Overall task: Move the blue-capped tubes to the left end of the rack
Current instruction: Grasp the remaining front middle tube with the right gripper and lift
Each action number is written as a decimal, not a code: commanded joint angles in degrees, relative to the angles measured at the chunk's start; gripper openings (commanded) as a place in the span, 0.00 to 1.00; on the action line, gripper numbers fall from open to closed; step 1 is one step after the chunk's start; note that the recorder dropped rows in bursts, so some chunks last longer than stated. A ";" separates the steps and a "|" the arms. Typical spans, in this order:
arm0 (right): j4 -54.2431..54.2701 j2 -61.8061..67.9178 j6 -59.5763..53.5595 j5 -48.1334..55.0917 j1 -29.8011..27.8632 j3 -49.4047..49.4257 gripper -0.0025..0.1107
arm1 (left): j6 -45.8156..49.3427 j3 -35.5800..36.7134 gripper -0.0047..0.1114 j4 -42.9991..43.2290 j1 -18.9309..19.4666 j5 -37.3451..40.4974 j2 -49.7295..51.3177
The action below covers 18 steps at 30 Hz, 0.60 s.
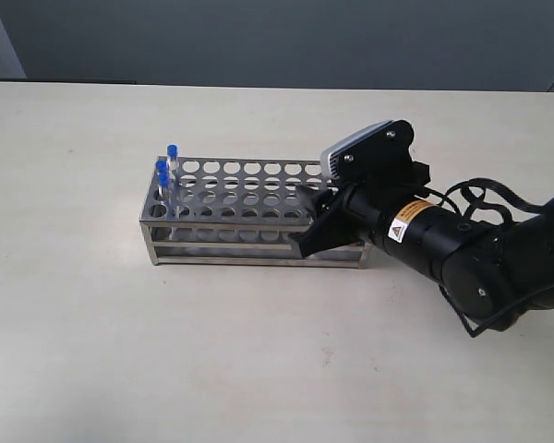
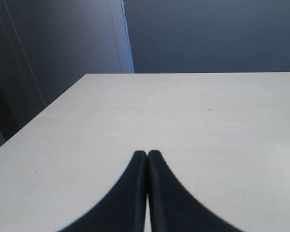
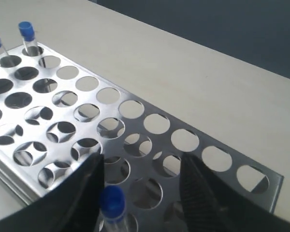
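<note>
My right gripper grabs the tube by the blue cap point(image 3: 112, 201) next, since the tube's glass body sits down in the rack's hole point(image 3: 128, 223).
The steel rack point(image 1: 249, 189) lies on the table. Blue-capped tubes point(image 1: 172, 152) stand in holes at its left end. My right gripper point(image 1: 312, 235) hangs over the rack's right end, near its front edge. In the right wrist view, the right gripper point(image 3: 141, 162) is open, and one blue-capped tube point(image 3: 112, 200) stands in the rack point(image 3: 275, 180) between its fingers, close beside one finger and well apart from the other. Two more tubes point(image 3: 26, 30) stand at the far end. The left gripper point(image 2: 147, 153) is shut on nothing, over bare table.
The pale table point(image 1: 92, 323) spreads out on every side of the rack. A dark wall point(image 1: 286, 37) runs behind its far edge. The right arm's black body point(image 1: 480, 258) and cables stretch off to the right of the rack.
</note>
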 commanded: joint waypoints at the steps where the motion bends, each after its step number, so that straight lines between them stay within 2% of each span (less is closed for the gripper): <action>1: 0.55 0.12 -0.59 -1.07 -0.35 0.03 0.44 | -0.21 0.29 0.04 -0.14 0.06 -0.67 -0.21; 9: 0.55 4.00 0.49 -4.35 -0.35 0.03 0.44 | -0.21 0.29 0.04 -0.14 0.06 -0.67 -0.21; 11: 0.55 4.02 0.72 -5.76 -0.35 0.03 0.42 | -0.21 0.29 0.04 -0.14 0.06 -0.67 -0.21; 13: 0.55 4.02 0.83 -6.00 -0.35 0.03 0.22 | -0.21 0.29 0.04 -0.14 0.06 -0.67 -0.21; 14: 0.55 4.02 0.91 -6.00 -0.35 0.03 0.07 | -0.21 0.29 0.04 -0.14 0.06 -0.67 -0.21; 15: 0.55 4.02 1.11 -6.00 -0.35 0.03 0.02 | -0.21 0.29 0.04 -0.14 0.06 -0.67 -0.21; 18: -0.54 2.67 1.11 -7.90 -0.25 0.03 0.04 | -0.21 0.29 0.04 -0.14 0.06 -0.67 -0.21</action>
